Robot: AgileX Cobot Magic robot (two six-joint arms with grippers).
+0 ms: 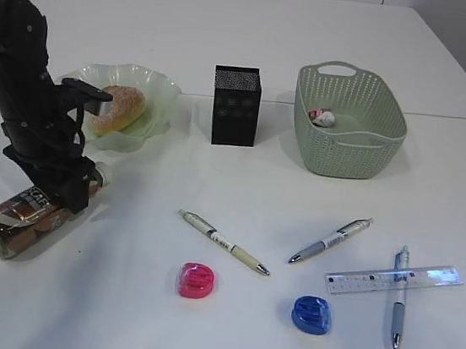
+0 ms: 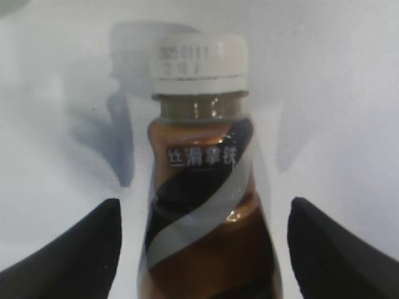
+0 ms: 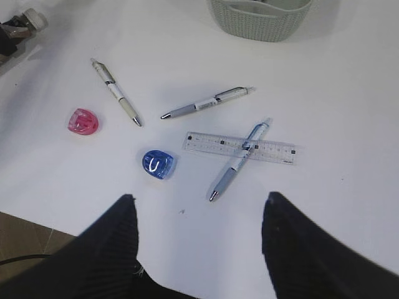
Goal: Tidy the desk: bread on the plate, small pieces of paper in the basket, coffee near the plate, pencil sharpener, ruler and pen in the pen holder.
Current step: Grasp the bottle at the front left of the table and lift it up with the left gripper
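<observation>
I need to grab the coffee next by its neck end below the white cap with my left gripper, to set it upright near the plate [image 1: 160, 91].
The coffee [image 1: 23, 219] lies on its side on the desk [image 1: 114, 313], front left, white cap [image 2: 198, 57] pointing toward the plate [image 1: 160, 91]. My left gripper [image 1: 65, 192] is open and straddles the bottle's body, below the neck [image 2: 202, 249], with a gap on each side. The bread [image 1: 118, 109] rests in the plate. A crumpled paper [image 1: 322, 117] sits in the basket [image 1: 364, 144]. The pen holder [image 1: 234, 107] stands between them. Three pens [image 1: 224, 243] [image 1: 331, 239] [image 1: 398, 299], the ruler [image 1: 429, 276], a pink sharpener [image 1: 196, 280] and a blue sharpener [image 1: 313, 314] lie loose. My right gripper [image 3: 199, 215] hovers open above the desk's front edge.
One pen [image 3: 240, 161] lies across the ruler [image 3: 274, 150]. The blue sharpener [image 3: 158, 164] is nearest my right gripper's fingers [image 3: 118, 243]. The desk's near edge shows at lower left in the right wrist view, with brown floor [image 3: 25, 233] beyond it.
</observation>
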